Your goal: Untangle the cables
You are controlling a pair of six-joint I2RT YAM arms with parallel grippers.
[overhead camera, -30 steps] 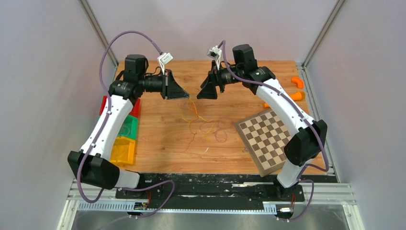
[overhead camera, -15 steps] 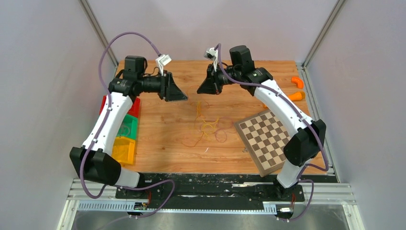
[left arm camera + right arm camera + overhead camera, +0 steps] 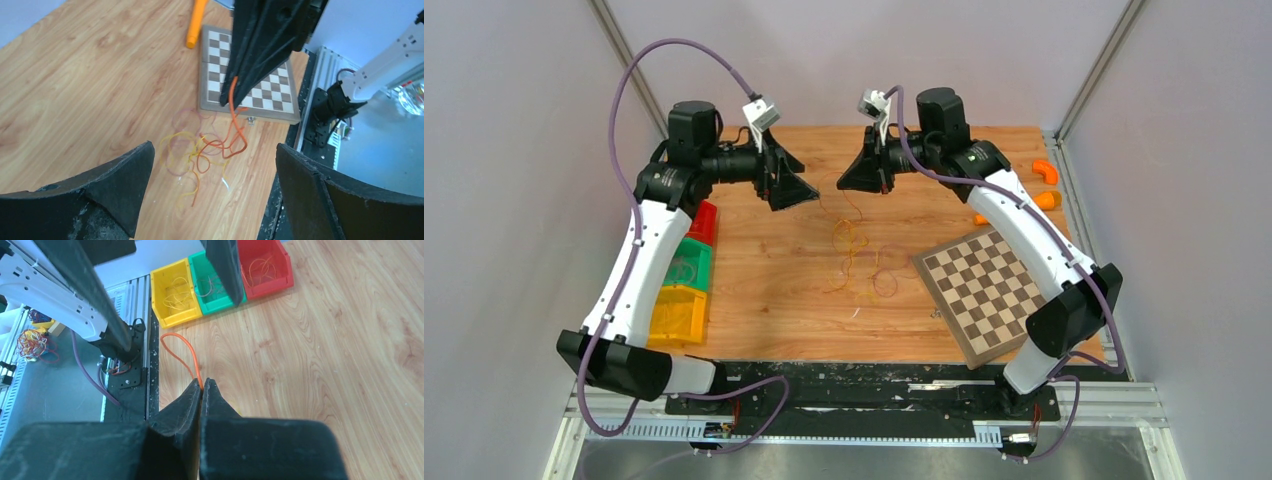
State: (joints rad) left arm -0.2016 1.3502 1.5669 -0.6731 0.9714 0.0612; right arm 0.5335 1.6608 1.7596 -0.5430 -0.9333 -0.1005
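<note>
My left gripper should next pull the orange cable free of the yellow cables, so it needs to grab that cable by its hanging part (image 3: 853, 205) (image 3: 233, 109).
The cables (image 3: 859, 262) are thin orange, yellow and reddish strands lying in a loose tangle (image 3: 200, 155) on the wooden table. My right gripper (image 3: 842, 185) hovers above the tangle, shut on one orange cable (image 3: 184, 347). In the left wrist view that orange cable (image 3: 233, 120) hangs from its tip (image 3: 225, 102) down into the tangle. My left gripper (image 3: 810, 192) faces it from the left and stands open (image 3: 214, 147), with nothing between its fingers. The right gripper's tips (image 3: 201, 382) pinch the strand tightly.
A chessboard (image 3: 984, 290) lies right of the tangle. Red (image 3: 707, 222), green (image 3: 692, 262) and yellow (image 3: 682, 312) bins line the table's left edge, with strands inside. Orange pieces (image 3: 1046, 185) lie at the far right. A black rail runs along the near edge.
My left gripper has gone from shut to open and risen slightly. My right gripper has shut on the orange cable. The tangle has dropped and gathered on the table.
</note>
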